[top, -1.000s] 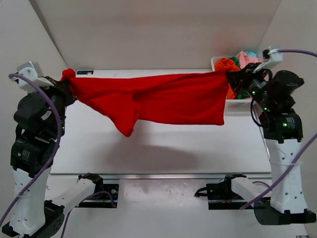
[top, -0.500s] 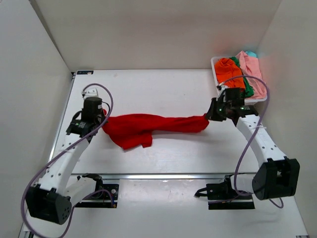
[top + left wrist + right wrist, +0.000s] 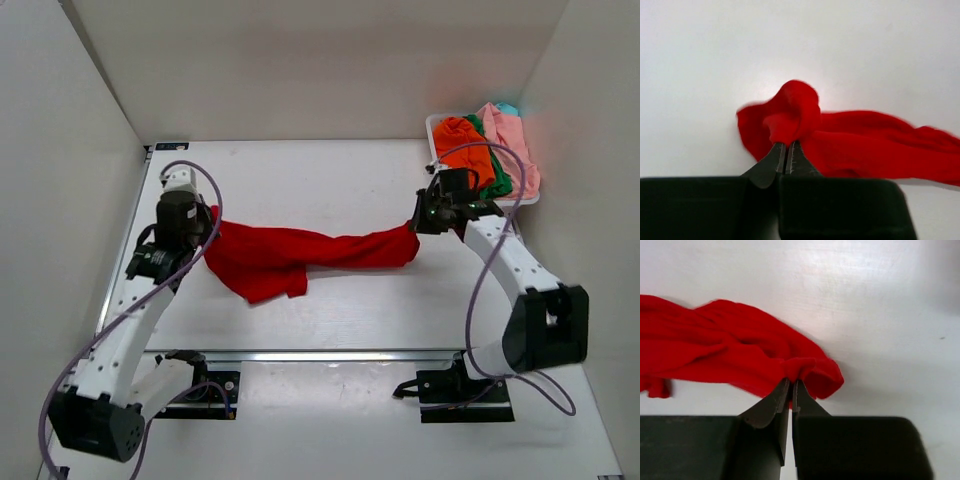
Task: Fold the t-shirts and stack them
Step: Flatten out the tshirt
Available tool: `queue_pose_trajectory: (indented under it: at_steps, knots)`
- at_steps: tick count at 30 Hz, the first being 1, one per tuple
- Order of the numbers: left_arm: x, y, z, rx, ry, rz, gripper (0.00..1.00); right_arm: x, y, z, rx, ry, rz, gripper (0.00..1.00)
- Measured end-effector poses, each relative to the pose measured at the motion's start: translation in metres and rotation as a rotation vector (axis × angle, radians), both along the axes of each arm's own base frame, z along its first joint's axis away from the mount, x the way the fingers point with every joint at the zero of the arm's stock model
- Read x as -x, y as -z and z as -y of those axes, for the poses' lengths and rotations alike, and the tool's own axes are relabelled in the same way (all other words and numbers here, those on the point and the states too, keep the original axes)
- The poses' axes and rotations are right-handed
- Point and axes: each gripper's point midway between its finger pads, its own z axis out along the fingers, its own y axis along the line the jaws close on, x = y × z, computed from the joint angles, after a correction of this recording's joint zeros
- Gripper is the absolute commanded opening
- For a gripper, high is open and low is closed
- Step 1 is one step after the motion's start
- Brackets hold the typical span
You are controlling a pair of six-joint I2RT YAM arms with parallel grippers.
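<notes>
My left gripper should keep hold of this end of the red t-shirt for now and move about 5 cm outward and about 3 cm up before letting go. The red t-shirt is unspread, so that end would settle bunched on the tabletop if my left gripper opened now.
The bright red t-shirt (image 3: 300,255) lies stretched in a bunched band across the middle of the table. My left gripper (image 3: 207,222) is shut on its left end, where a red fold (image 3: 792,112) bulges above the gripper (image 3: 787,145). My right gripper (image 3: 418,226) is shut on its right end; the pinched cloth (image 3: 810,371) bunches just above the gripper (image 3: 791,382). The orange t-shirt (image 3: 462,137), green t-shirt (image 3: 497,172) and pale pink t-shirt (image 3: 508,131) lie piled in the basket, with a bit of teal (image 3: 507,107) behind them.
The white plastic basket (image 3: 434,128) stands at the table's back right corner, close behind my right arm. White walls close in the back and both sides. The table's front edge (image 3: 320,352) runs just ahead of the arm bases.
Both arms have come down from holding the red t-shirt spread high in the air; the shirt now rests bunched on the table. In the last half second both grippers shifted slightly toward the back.
</notes>
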Motion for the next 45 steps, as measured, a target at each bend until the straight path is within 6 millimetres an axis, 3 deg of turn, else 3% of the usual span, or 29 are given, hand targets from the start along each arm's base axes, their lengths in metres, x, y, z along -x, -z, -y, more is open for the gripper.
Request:
queue_pose_trajectory:
  at_steps: [3, 7, 8, 12, 15, 18, 20, 23, 24, 25, 28, 30, 32, 35, 36, 37, 38, 42, 44, 45]
  knots:
    - [0.009, -0.061, 0.006, 0.042, 0.029, 0.165, 0.0, 0.009, -0.049, 0.003, -0.022, 0.007, 0.154, 0.0]
    - [0.034, -0.143, 0.014, 0.096, 0.075, 0.372, 0.0, 0.039, -0.136, 0.015, -0.071, 0.034, 0.41, 0.0]
    - [0.039, -0.157, 0.015, 0.108, 0.079, 0.405, 0.0, 0.045, -0.149, 0.018, -0.075, 0.04, 0.445, 0.0]
    - [0.058, -0.202, 0.013, 0.139, 0.087, 0.5, 0.0, 0.069, -0.178, 0.02, -0.088, 0.038, 0.503, 0.0]
    - [0.059, -0.212, 0.014, 0.144, 0.089, 0.518, 0.0, 0.077, -0.175, 0.015, -0.108, 0.01, 0.475, 0.0]
    - [0.042, -0.197, 0.015, 0.129, 0.082, 0.472, 0.0, 0.071, -0.157, 0.008, -0.118, -0.014, 0.401, 0.0]
    - [0.02, -0.172, 0.015, 0.112, 0.064, 0.405, 0.0, 0.06, -0.142, 0.005, -0.12, -0.023, 0.35, 0.0]
    - [-0.02, -0.109, 0.015, 0.08, 0.038, 0.253, 0.04, 0.034, -0.101, 0.0, -0.108, -0.025, 0.235, 0.0]
    - [-0.035, -0.081, 0.017, 0.066, 0.033, 0.183, 0.16, 0.025, -0.084, 0.0, -0.101, -0.022, 0.191, 0.0]
    - [-0.049, -0.054, 0.019, 0.049, 0.039, 0.111, 0.22, 0.016, -0.066, 0.0, -0.092, -0.015, 0.144, 0.02]
    - [-0.077, 0.016, 0.028, 0.028, 0.061, -0.067, 0.27, -0.005, -0.013, 0.011, -0.034, 0.035, 0.002, 0.25]
    - [-0.083, 0.048, 0.032, 0.022, 0.071, -0.145, 0.3, -0.019, 0.012, 0.022, 0.008, 0.065, -0.059, 0.33]
    - [-0.084, 0.058, 0.033, 0.025, 0.078, -0.168, 0.3, -0.028, 0.024, 0.028, 0.037, 0.08, -0.083, 0.37]
    - [-0.08, 0.049, 0.034, 0.042, 0.087, -0.129, 0.36, -0.035, 0.028, 0.033, 0.061, 0.089, -0.074, 0.42]
    - [-0.077, 0.048, 0.033, 0.042, 0.089, -0.117, 0.55, -0.037, 0.027, 0.033, 0.064, 0.089, -0.066, 0.42]
    - [-0.072, 0.048, 0.033, 0.044, 0.09, -0.109, 0.87, -0.039, 0.026, 0.033, 0.064, 0.089, -0.054, 0.43]
    - [-0.067, 0.05, 0.033, 0.045, 0.091, -0.105, 0.92, -0.041, 0.025, 0.031, 0.065, 0.086, -0.046, 0.42]
    - [-0.046, 0.076, 0.033, 0.08, 0.087, -0.151, 0.99, -0.044, 0.023, 0.027, 0.061, 0.077, -0.03, 0.42]
    - [-0.042, 0.084, 0.031, 0.093, 0.077, -0.166, 0.94, -0.043, 0.024, 0.025, 0.063, 0.07, -0.029, 0.42]
    - [-0.041, 0.084, 0.031, 0.097, 0.074, -0.163, 0.8, -0.043, 0.023, 0.024, 0.062, 0.068, -0.027, 0.42]
